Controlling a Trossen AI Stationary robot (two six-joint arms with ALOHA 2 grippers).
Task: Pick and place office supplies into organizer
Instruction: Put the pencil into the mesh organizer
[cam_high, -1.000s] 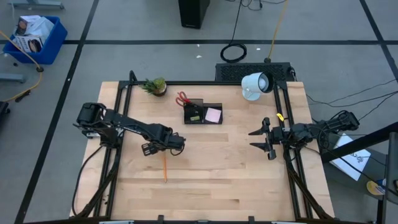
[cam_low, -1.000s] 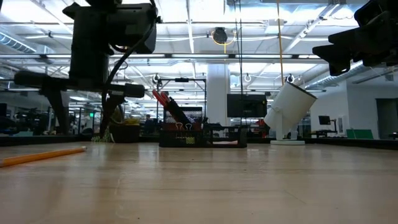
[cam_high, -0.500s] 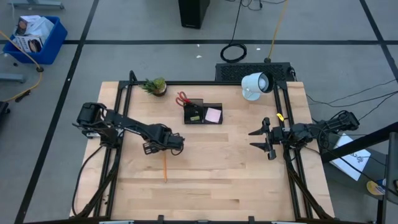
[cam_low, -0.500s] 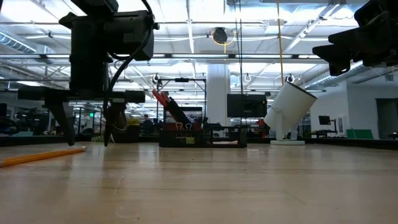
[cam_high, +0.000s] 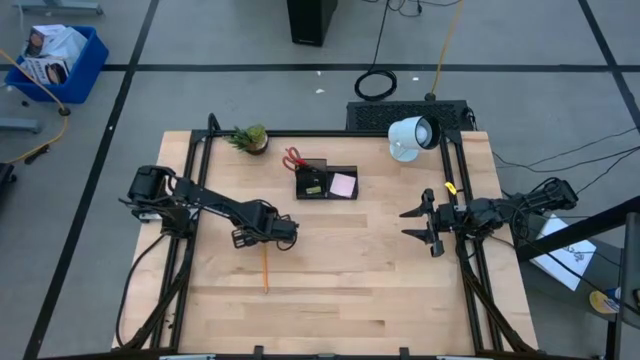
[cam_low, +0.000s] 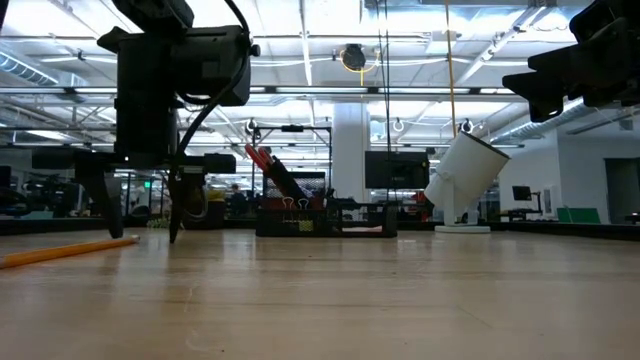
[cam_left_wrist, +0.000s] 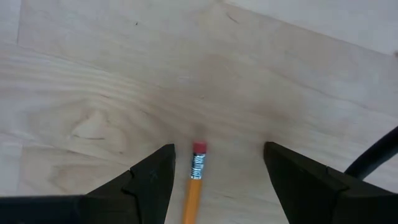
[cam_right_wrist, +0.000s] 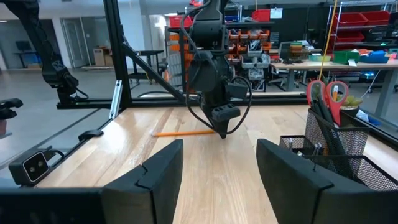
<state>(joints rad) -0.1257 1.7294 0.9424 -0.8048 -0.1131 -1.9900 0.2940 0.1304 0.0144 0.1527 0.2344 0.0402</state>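
Observation:
Next, my left gripper grabs the orange pencil by its pink eraser end (cam_high: 265, 246), to stand the pencil in the organizer (cam_high: 325, 181).
An orange pencil (cam_high: 266, 270) lies flat on the wooden table, its pink eraser end (cam_left_wrist: 198, 148) pointing toward the far edge. My left gripper (cam_left_wrist: 217, 155) points straight down over that end. It is open, with one finger on each side of the eraser and touching nothing; its tips hang just above the table (cam_low: 140, 225). The black mesh organizer (cam_high: 325, 181) stands at the far middle, with red-handled scissors (cam_high: 293, 157) upright in its cup and a pink sticky-note pad (cam_high: 343, 184) in its tray. My right gripper (cam_high: 420, 222) waits open at the right edge, held level.
A small potted plant (cam_high: 250, 137) stands at the far left. A white lamp-like device (cam_high: 412, 135) stands at the far right. Black frame rails (cam_high: 195, 170) run along both table sides. Bare wood (cam_high: 350, 270) lies between the pencil and my right arm.
My left gripper has come down toward the table over the pencil's eraser end and stayed open. Its fingertips now hang close to the wood. The pencil has not moved.

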